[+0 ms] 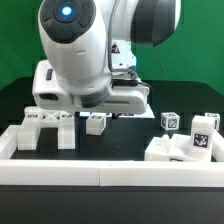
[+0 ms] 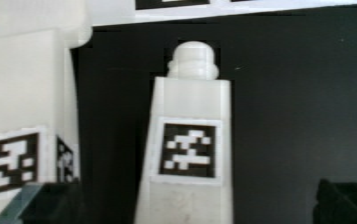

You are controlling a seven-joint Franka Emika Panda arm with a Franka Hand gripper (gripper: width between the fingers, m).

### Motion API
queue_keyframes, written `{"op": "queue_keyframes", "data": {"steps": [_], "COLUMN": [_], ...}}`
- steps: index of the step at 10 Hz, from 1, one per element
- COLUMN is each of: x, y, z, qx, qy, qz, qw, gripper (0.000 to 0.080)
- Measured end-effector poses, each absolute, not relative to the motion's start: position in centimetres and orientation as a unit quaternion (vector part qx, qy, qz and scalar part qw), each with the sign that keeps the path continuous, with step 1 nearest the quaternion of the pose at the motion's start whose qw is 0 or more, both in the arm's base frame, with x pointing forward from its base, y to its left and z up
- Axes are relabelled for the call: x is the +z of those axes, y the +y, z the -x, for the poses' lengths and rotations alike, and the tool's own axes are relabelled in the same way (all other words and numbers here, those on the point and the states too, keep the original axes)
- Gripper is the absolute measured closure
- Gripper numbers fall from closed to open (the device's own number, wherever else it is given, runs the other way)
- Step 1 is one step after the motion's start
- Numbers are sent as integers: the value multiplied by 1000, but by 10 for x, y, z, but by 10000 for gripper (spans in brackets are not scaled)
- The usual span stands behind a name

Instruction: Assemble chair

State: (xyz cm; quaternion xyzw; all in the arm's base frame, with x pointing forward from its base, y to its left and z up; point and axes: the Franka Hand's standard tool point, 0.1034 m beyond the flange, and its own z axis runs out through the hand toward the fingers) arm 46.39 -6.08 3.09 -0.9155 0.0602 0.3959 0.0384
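Observation:
My gripper takes hold of the white leg by its tagged body [image 2: 187, 152] next, so the leg's rounded peg stays free to fit into the chair.
The chair is still mostly loose white parts on the black table, with one leg already standing in the seat. In the wrist view a long white leg-like piece [image 2: 189, 140] with a rounded peg at its end and a square tag lies between my gripper's [image 2: 193, 205] two dark fingertips [image 2: 344, 198]. The jaws stand wide apart, with gaps on both sides of the piece. In the exterior view my gripper [image 1: 98, 113] hangs low over that small white piece [image 1: 96, 122], the fingers mostly hidden by the hand. A slotted piece [image 1: 45, 128] lies toward the exterior view's left.
A bigger tagged white block [image 2: 24, 100] lies close beside the leg piece. Toward the exterior view's right are a tagged cube [image 1: 170, 121] and a cluster of white blocks [image 1: 185, 148]. A white border rail [image 1: 100, 178] runs along the front.

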Motion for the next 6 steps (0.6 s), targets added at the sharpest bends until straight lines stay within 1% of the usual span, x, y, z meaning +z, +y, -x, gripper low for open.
{"op": "queue_keyframes", "data": {"steps": [6], "x": [25], "y": [-52], "z": [-465], "qx": [393], "qy": [53], "qz": [917], "qw": [39], "gripper": [150]}}
